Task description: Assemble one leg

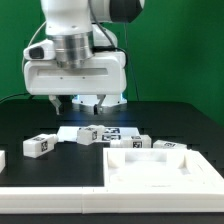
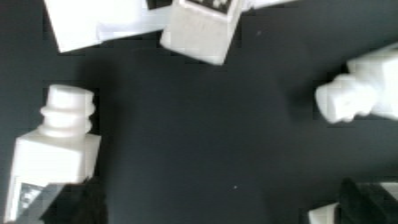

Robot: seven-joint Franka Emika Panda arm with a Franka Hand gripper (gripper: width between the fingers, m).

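I need to grab the leg by its tagged body (image 1: 88, 135) with my gripper, so the leg's stepped peg end stays free to go into the white panel.
Several white legs with tag stickers lie on the black table. One leg (image 1: 38, 146) lies alone toward the exterior view's left, and others (image 1: 92, 136) (image 1: 135, 141) lie in a row at the middle. In the wrist view one leg (image 2: 59, 140) with a stepped peg end lies just beside one finger (image 2: 50, 206), and two more legs (image 2: 205, 32) (image 2: 365, 88) lie farther off. My gripper (image 1: 78, 103) (image 2: 210, 208) hangs open and empty above the table, with bare black surface between its fingers.
The large flat white square panel with raised rims (image 1: 160, 165) lies at the exterior view's front right. A thin white board with tags, the marker board (image 1: 72, 133), lies under the gripper behind the legs. A white strip (image 1: 50, 200) runs along the front.
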